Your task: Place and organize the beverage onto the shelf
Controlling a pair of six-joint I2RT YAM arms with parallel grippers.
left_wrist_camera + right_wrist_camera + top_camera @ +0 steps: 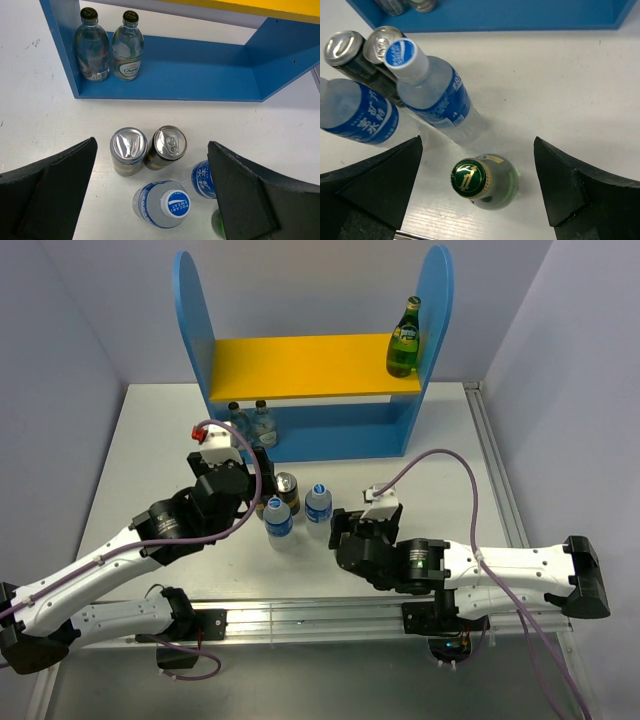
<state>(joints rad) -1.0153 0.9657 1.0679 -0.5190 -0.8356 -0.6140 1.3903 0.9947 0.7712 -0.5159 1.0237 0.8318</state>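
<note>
My right gripper will take hold of the green bottle by its neck next, so that the bottle's base stays free to stand on the yellow board.
The shelf stands at the back with one green bottle upright at the right end of its yellow board. Two clear glass bottles stand at the left of the blue lower tier. On the table in front are two cans and two blue-labelled water bottles. My left gripper hangs open above this cluster, touching nothing. A second green bottle stands upright between the spread fingers of my open right gripper, untouched.
The table's right rail runs beside the shelf. The water bottle and the cans crowd close to the left of the right gripper. The purple cables arch over both arms.
</note>
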